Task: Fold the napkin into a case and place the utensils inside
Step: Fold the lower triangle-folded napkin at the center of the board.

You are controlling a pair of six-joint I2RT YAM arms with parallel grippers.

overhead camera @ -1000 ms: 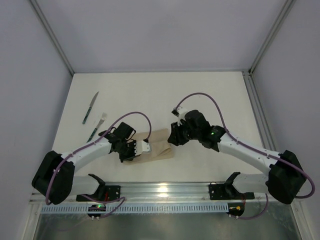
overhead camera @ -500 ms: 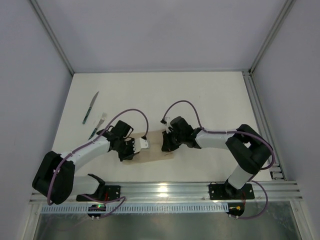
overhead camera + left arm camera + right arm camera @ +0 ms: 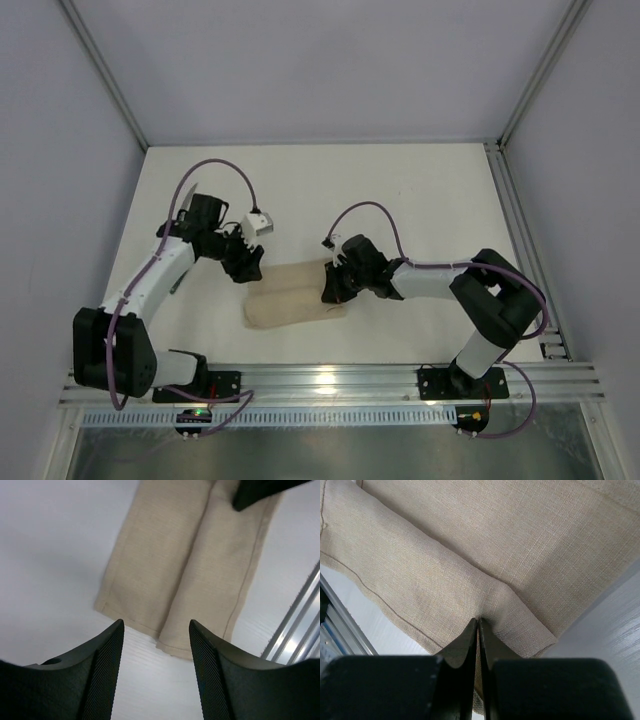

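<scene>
My left gripper pinches the napkin's far corner (image 3: 262, 269) (image 3: 102, 603), away from the metal bar, next, to fold that edge of the napkin over into the case.
The napkin (image 3: 290, 297) lies folded as a long, narrow beige case near the table's front, layered lengthwise (image 3: 200, 565). My right gripper (image 3: 333, 289) is shut on the cloth at its right end, pinching a ridge of fabric between its jaws (image 3: 478, 622). My left gripper (image 3: 246, 268) hovers open just behind the case's left end, with the napkin's edge and bare table showing between its fingers (image 3: 156, 675). The utensils are largely hidden under my left arm in the top view and are out of both wrist views.
The metal rail (image 3: 330, 380) runs along the near edge, also seen beside the napkin from the left wrist (image 3: 300, 625). Grey walls and frame posts (image 3: 105, 85) bound the white table (image 3: 400, 190).
My left gripper let go of the napkin's left end, opened, and swung back and to the left over the utensils. The right gripper closed on the cloth. The napkin lies as long as before.
</scene>
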